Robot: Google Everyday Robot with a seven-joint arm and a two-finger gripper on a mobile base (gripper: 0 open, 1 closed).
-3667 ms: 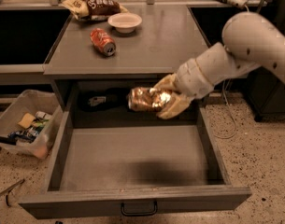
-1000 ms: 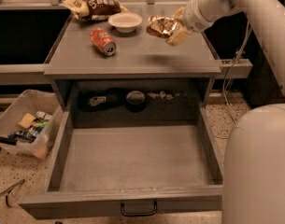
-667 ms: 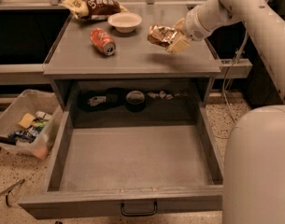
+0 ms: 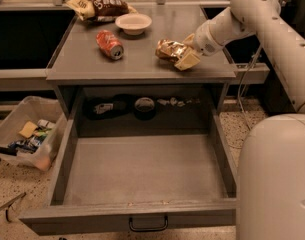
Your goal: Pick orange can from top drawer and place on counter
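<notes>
My gripper should open now, because the orange can's lower side (image 4: 172, 59) meets the counter surface behind the counter's front edge. The can would stay there.
The orange can (image 4: 166, 49), glossy bronze with a crinkled shine, lies on its side at the right part of the counter (image 4: 142, 66), at or just above its surface. My gripper (image 4: 176, 55) reaches in from the right and is shut on the can, one pale finger (image 4: 188, 60) showing under it. The top drawer (image 4: 117, 219) is pulled fully out below the counter, with its dark wire handle (image 4: 148, 227) at the front. The drawer's floor is bare.
A brighter red-orange can (image 4: 110, 44) lies on the counter's left middle. A white bowl (image 4: 133, 23) and a snack bag (image 4: 99, 5) sit at the back. Dark items (image 4: 142, 105) rest in the recess behind the drawer. A plastic bin (image 4: 27, 136) stands on the floor at left. My white body (image 4: 277, 179) fills the lower right.
My gripper lifted the orange can out of the drawer, carried it over the counter, and has now lowered it toward the counter's right side.
</notes>
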